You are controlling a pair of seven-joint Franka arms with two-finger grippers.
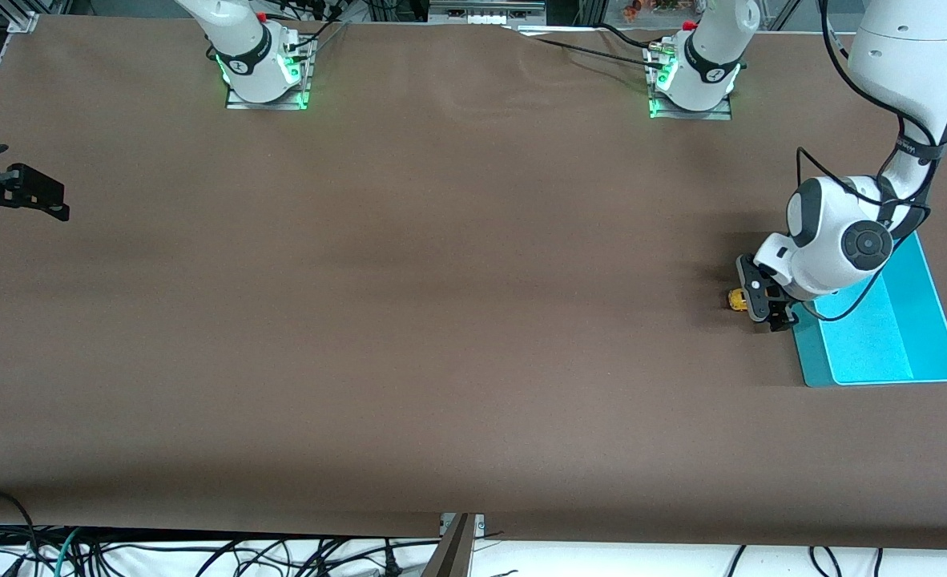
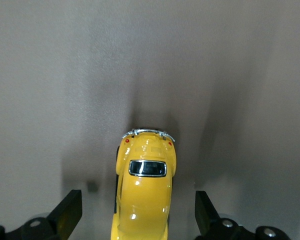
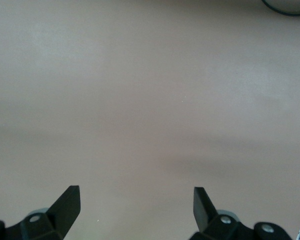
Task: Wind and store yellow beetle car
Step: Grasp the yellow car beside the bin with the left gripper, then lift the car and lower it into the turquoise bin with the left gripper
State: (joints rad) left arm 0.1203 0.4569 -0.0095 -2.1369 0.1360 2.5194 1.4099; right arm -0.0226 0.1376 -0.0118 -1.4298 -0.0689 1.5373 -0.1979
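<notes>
My left gripper closes on the car next, since the fingers are on either side of the yellow beetle car's body (image 1: 735,300) (image 2: 144,200) and closing now would catch the car.
The yellow beetle car (image 1: 736,300) stands on the brown table beside the turquoise bin (image 1: 874,340), on the bin's side toward the right arm's end. My left gripper (image 1: 766,308) is low over the car and open. In the left wrist view the car (image 2: 144,195) lies between the two fingers with a gap on each side, and my left gripper (image 2: 138,205) is not touching it. My right gripper (image 1: 57,200) waits open and empty over the table at the right arm's end; the right wrist view shows my right gripper (image 3: 136,200) over bare table.
The turquoise bin is a shallow open tray near the table edge at the left arm's end, and the left arm's wrist hangs over its rim. Both arm bases (image 1: 265,72) stand along the table's edge farthest from the front camera. Cables lie below the table's near edge.
</notes>
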